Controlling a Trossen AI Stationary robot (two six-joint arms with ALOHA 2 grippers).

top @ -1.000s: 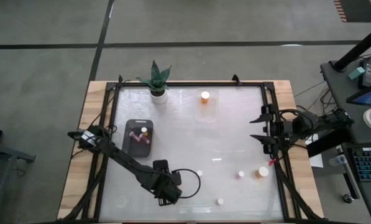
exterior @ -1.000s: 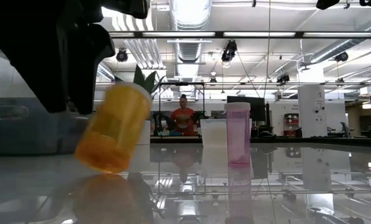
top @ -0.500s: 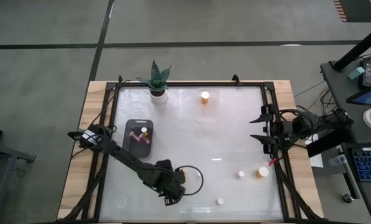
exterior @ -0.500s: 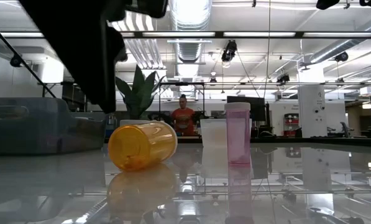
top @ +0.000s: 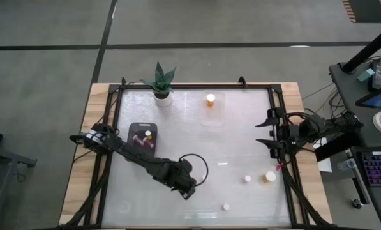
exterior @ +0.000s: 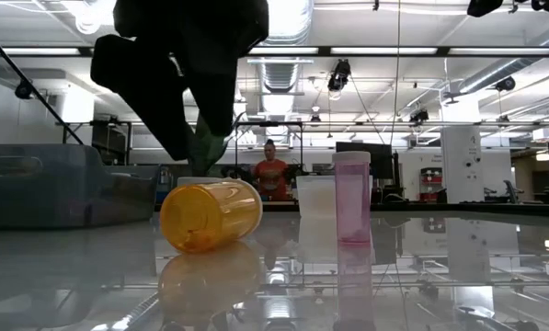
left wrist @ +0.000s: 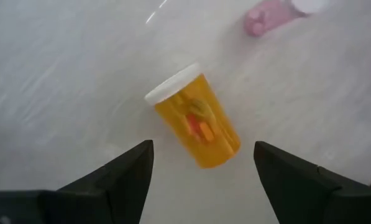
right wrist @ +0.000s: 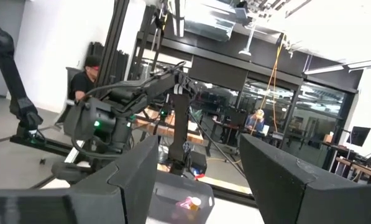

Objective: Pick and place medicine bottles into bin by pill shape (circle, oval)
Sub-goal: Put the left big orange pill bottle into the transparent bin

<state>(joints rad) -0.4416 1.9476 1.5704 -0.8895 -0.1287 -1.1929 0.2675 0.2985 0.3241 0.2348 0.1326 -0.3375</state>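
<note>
My left gripper is not ready to close on the orange bottle (left wrist: 199,124). Its fingers are above the bottle, so it should first lower.
An orange medicine bottle (left wrist: 196,117) with a white cap lies on its side on the glassy table; the low view shows the bottle (exterior: 210,214) with its bottom toward the camera. My left gripper (top: 187,187) hangs open just above it, one finger on each side, touching nothing. A pink bottle (exterior: 351,196) stands upright beside it. The dark bin (top: 142,137) at the left holds a few bottles. One orange bottle (top: 210,99) stands in the clear tray at the far side. My right gripper (top: 267,131) waits open at the table's right edge.
A potted plant (top: 159,86) stands at the far left. A pink bottle (top: 247,179) and an orange one (top: 270,176) stand near the right edge, and a white-capped bottle (top: 226,206) near the front edge. The table's middle is bare glass (top: 196,144).
The orange bottle was tilting beside my left gripper a second ago; it has fallen over and now lies on its side. My left gripper has moved toward the table's right and slightly toward the far edge, over the bottle, and has rolled about its own axis, staying open.
</note>
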